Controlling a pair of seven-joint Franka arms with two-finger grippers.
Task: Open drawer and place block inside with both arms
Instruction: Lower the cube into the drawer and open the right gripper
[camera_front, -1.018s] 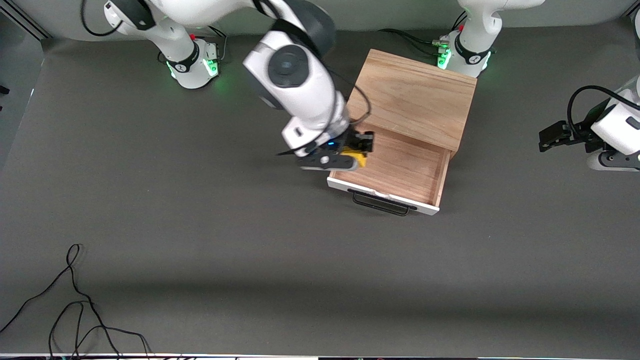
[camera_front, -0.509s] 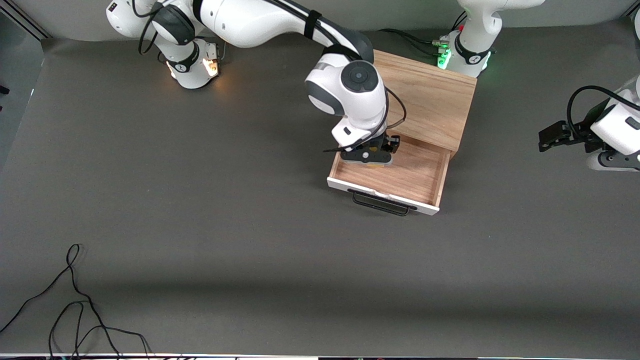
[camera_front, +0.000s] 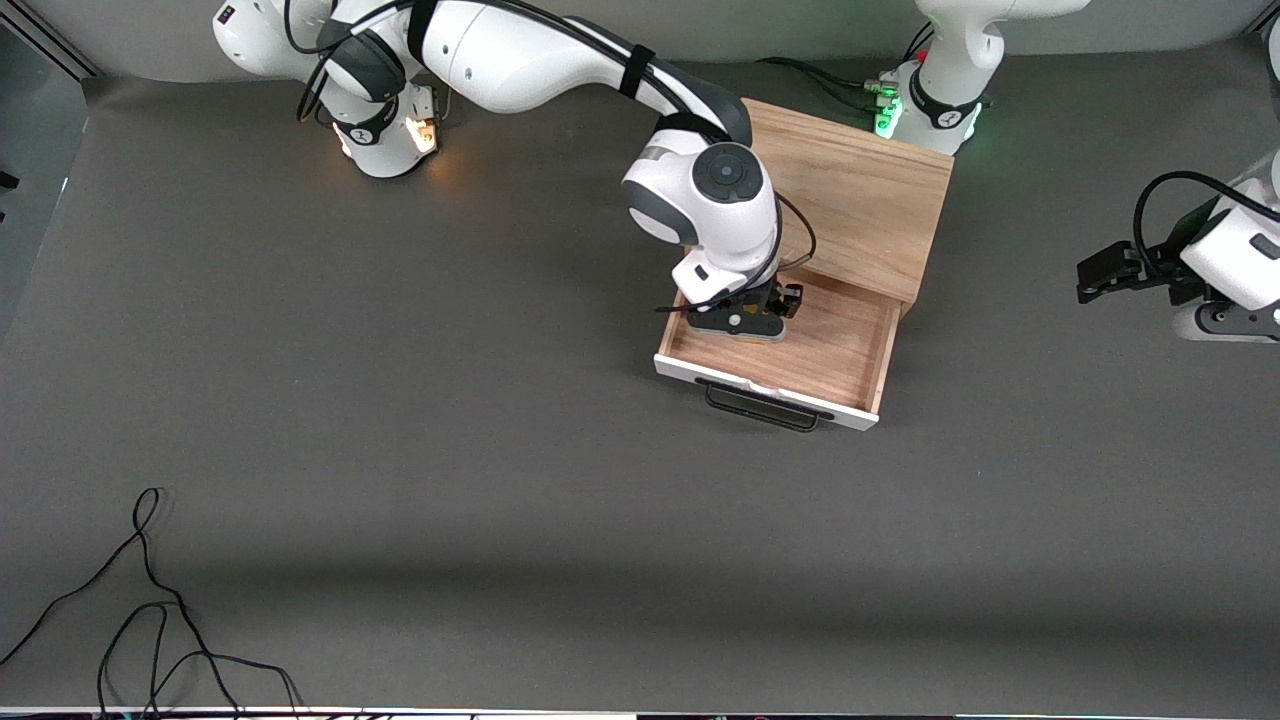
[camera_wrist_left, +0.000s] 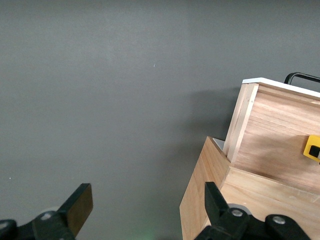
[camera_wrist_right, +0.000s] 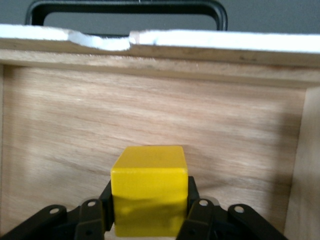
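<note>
The yellow block (camera_wrist_right: 149, 187) sits low inside the drawer over the drawer's wood bottom, so it is time for my right gripper to open now.
The drawer (camera_front: 835, 352) is pulled out of the light wooden box (camera_front: 845, 195), with its white front panel (camera_front: 765, 390) and black handle (camera_front: 760, 412) toward the front camera. My right gripper (camera_front: 745, 322) reaches down inside the drawer, shut on the yellow block (camera_wrist_right: 149, 187); in the front view the block is hidden under the gripper. The right wrist view shows the wood floor (camera_wrist_right: 150, 115), front panel (camera_wrist_right: 200, 40) and handle (camera_wrist_right: 125, 7). My left gripper (camera_front: 1105, 272) waits open off the left arm's end of the box; its view shows the drawer (camera_wrist_left: 275, 140) and block (camera_wrist_left: 313, 146).
Loose black cables (camera_front: 150, 610) lie near the front camera at the right arm's end of the table. The left arm's base (camera_front: 930, 100) stands beside the box's back corner. The right arm's base (camera_front: 385, 130) glows orange.
My right gripper has carried the block from the drawer's side edge to over the drawer's inside and lowered into it. The right base light turned from green to orange. The left arm is still.
</note>
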